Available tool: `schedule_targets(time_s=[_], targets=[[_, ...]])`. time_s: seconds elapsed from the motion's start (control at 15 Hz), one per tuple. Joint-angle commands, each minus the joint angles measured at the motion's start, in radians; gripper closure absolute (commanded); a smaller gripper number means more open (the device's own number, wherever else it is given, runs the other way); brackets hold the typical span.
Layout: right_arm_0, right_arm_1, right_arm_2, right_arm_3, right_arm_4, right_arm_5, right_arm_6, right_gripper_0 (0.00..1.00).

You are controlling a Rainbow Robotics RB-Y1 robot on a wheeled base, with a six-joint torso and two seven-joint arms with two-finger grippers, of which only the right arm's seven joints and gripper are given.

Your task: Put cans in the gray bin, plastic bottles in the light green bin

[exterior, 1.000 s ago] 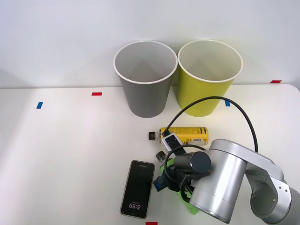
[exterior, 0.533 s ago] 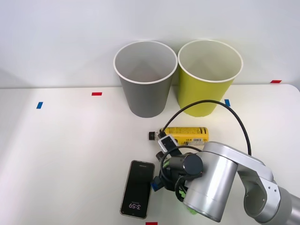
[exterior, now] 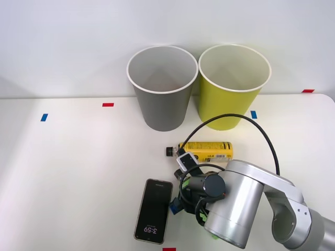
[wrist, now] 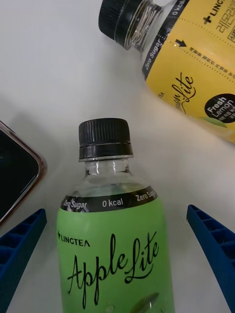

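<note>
I should grab the plastic bottle by its green-labeled body [wrist: 115, 260] with my right gripper next, to drop the bottle into the light green bin.
A clear plastic bottle [wrist: 115, 254] with a black cap and a green "Apple Lite" label lies on the white table. My right gripper [wrist: 117, 212] is open around it, one blue finger [wrist: 19, 249] on each side, neither touching. In the front view the gripper [exterior: 180, 201] is under the silver arm [exterior: 235, 204], which covers most of that bottle. A second plastic bottle [exterior: 207, 150] with a yellow label [wrist: 200, 78] lies just beyond. The gray bin [exterior: 162, 99] and the light green bin [exterior: 233, 99] stand upright side by side at the back. Cans are out of view.
A black phone [exterior: 154, 210] lies flat just left of the gripper, and its corner [wrist: 14, 171] is close to one finger. Small red [exterior: 108, 104] and blue [exterior: 44, 117] tape marks dot the table. A black cable [exterior: 251, 123] loops above the arm.
My right arm has shifted a little to the left and down over the green-labelled bottle, its cap still peeking out in the front view. Bottles, phone and bins have not moved.
</note>
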State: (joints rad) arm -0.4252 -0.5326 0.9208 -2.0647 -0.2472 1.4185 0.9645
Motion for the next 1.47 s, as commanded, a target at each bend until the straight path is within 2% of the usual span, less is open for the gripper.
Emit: schedule_targets(time_s=[0.07, 0.13, 0.2, 0.27, 0.33, 0.67, 1.13, 1.33, 1.47], targets=[[0.000, 0.008, 0.004, 0.011, 0.005, -0.015, 0.000, 0.00], [0.000, 0.005, 0.004, 0.011, 0.008, -0.015, 0.003, 0.08], [0.000, 0.003, 0.004, 0.011, 0.008, -0.015, 0.003, 0.37], [0.000, 0.003, 0.004, 0.012, 0.009, -0.015, 0.003, 0.77], [0.000, 0.003, 0.006, 0.011, 0.014, -0.015, 0.003, 1.00], [0.000, -0.001, 0.006, -0.002, 0.028, -0.015, 0.008, 1.00], [0.011, -0.148, 0.006, -0.281, 0.051, -0.099, 0.043, 1.00], [0.051, -0.217, -0.002, -0.348, 0.101, -0.248, 0.034, 1.00], [0.105, -0.244, -0.028, -0.351, 0.140, -0.423, 0.025, 1.00]])
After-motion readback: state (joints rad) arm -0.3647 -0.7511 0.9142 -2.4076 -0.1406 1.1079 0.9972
